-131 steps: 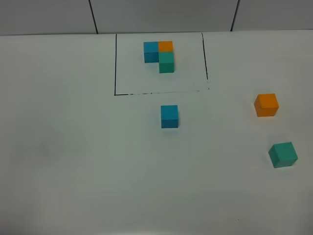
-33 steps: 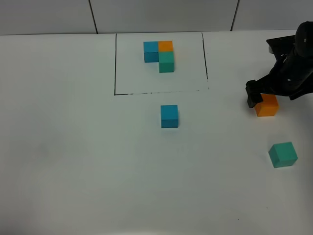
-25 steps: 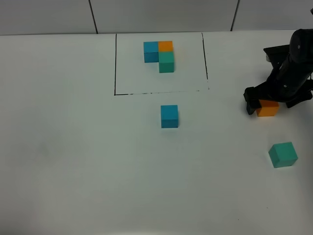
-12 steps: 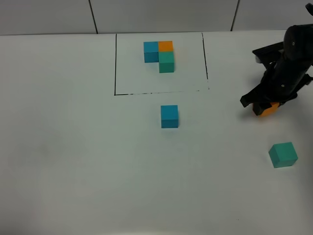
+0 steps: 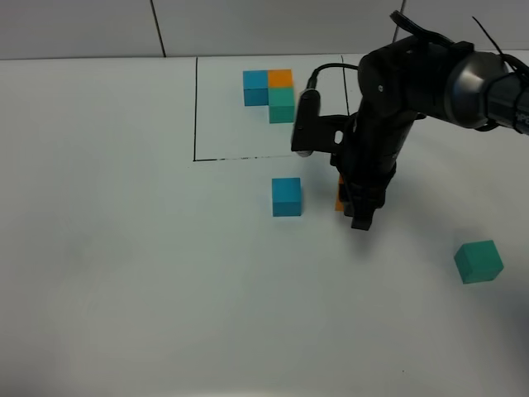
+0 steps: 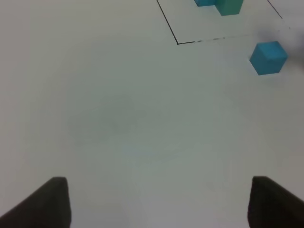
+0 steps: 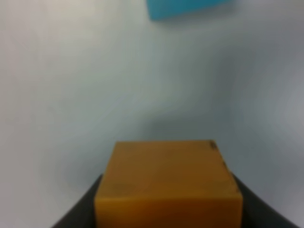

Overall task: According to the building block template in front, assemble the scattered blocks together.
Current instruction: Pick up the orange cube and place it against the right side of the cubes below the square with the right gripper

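Note:
I need to keep the orange block [image 5: 339, 197] in my right gripper until its side meets the blue block's side [image 5: 300, 198] squarely, because there is a gap and their edges are at an angle. I should lower it about 6 cm and move it about 5 cm toward the blue block first, then let go.
The building block template [image 5: 273, 93], a blue, orange and teal cluster, sits inside a black drawn rectangle at the back. The loose blue block [image 5: 287, 197] [image 6: 268, 57] lies just in front of that frame. My right gripper [image 5: 354, 207] is shut on the orange block [image 5: 339, 197] [image 7: 168, 183] and holds it a short way right of the blue block [image 7: 190, 7]. Far off at the right lies the teal-green block [image 5: 478, 261]. My left gripper [image 6: 161, 209] stands open over bare table, away from every block, and does not show in the exterior view.
The right arm [image 5: 413, 91] reaches across the frame's right line [image 5: 346, 95]. The table's back edge meets a grey wall [image 5: 264, 25]. The template cubes [image 6: 223, 4] show at the edge of the left wrist view.
My right gripper closed on the orange block at the right and carried it leftward to beside the blue block. The other blocks and the left gripper have not moved.

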